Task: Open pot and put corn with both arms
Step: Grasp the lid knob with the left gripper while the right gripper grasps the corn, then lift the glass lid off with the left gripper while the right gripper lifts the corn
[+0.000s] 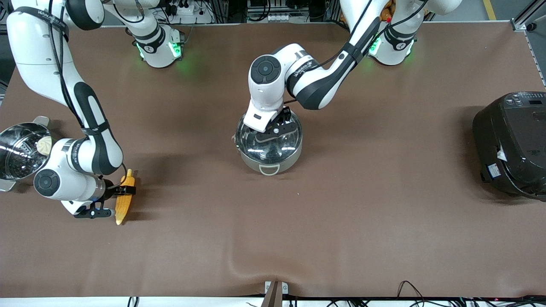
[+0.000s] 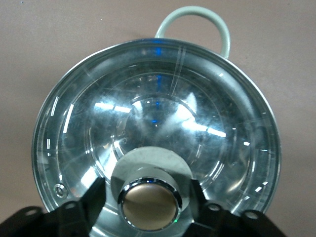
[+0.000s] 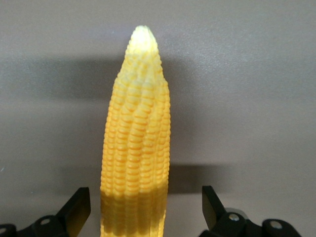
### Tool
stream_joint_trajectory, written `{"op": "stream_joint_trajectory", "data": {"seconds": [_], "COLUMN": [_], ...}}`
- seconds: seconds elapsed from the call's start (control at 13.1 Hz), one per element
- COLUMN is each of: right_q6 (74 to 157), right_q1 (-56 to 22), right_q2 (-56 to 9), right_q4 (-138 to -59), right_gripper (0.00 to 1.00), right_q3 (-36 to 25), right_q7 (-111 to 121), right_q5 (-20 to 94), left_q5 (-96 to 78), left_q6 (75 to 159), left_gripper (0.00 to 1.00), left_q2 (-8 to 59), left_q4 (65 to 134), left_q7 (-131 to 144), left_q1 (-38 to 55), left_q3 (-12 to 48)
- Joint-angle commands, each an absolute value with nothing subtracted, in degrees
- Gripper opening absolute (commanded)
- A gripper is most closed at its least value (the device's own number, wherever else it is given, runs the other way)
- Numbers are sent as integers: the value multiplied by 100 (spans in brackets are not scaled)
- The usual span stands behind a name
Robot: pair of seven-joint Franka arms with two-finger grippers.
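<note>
The yellow corn needs to go into the pot, so my right gripper will next grab it by its thick base end (image 1: 127,181).
The steel pot (image 1: 269,163) stands mid-table with its glass lid (image 1: 256,147) on. My left gripper (image 1: 273,132) is low over the lid. In the left wrist view its open fingers (image 2: 93,196) stand on either side of the coppery knob (image 2: 149,205), with a small gap on each side, and the lid (image 2: 158,108) and one loop handle (image 2: 197,17) show. The yellow corn (image 1: 123,204) lies on the table toward the right arm's end. My right gripper (image 1: 123,191) is open around the corn (image 3: 136,148), its fingers (image 3: 79,202) clear of both sides.
A steel pot with a perforated steamer insert (image 1: 19,149) stands at the right arm's end of the table, close to the right arm's wrist. A large black cooker (image 1: 512,143) stands at the left arm's end. A brown mat (image 1: 341,213) covers the table.
</note>
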State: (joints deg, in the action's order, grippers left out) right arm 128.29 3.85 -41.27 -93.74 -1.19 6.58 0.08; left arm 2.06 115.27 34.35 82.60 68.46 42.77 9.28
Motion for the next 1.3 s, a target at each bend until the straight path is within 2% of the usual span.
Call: {"op": "stream_joint_trajectory", "data": {"seconds": [0.0, 0.15, 0.23, 0.31, 0.38, 0.46, 0.69, 0.76, 1.22], "right_q6": [12928, 12937, 12937, 12946, 12946, 12946, 12894, 12833, 11928], "right_q1": [378, 387, 387, 387, 395, 396, 395, 378, 378], "right_q2": [-4201, -4201, -4201, -4210, -4219, -4219, -4158, -4070, -3411], "right_q4": [-9343, -9352, -9352, -9352, -9352, -9352, -9343, -9343, -9316], "right_gripper": [100, 100, 62, 12, 0, 0, 0, 0, 0], "right_q3": [-97, -88, -97, -97, -88, -88, -79, -53, 351], "right_q7": [712, 721, 729, 764, 773, 834, 887, 957, 993], "right_q5": [35, 35, 35, 35, 35, 35, 61, 88, 105], "left_q5": [255, 255, 255, 255, 255, 255, 255, 246, 255], "left_q6": [11356, 11355, 11355, 11355, 11347, 11347, 11268, 11241, 10733], "left_gripper": [69, 68, 68, 64, 60, 50, 8, 0, 0], "left_q2": [3437, 3437, 3437, 3437, 3428, 3428, 3419, 3402, 2788], "left_q4": [8209, 8209, 8209, 8209, 8209, 8209, 8209, 8209, 8200], "left_q7": [6908, 6917, 6917, 6917, 6917, 6926, 6961, 6987, 6970], "left_q1": [4315, 4307, 4307, 4298, 4298, 4298, 4298, 4307, 4210], "left_q3": [905, 905, 905, 905, 905, 905, 905, 905, 888]}}
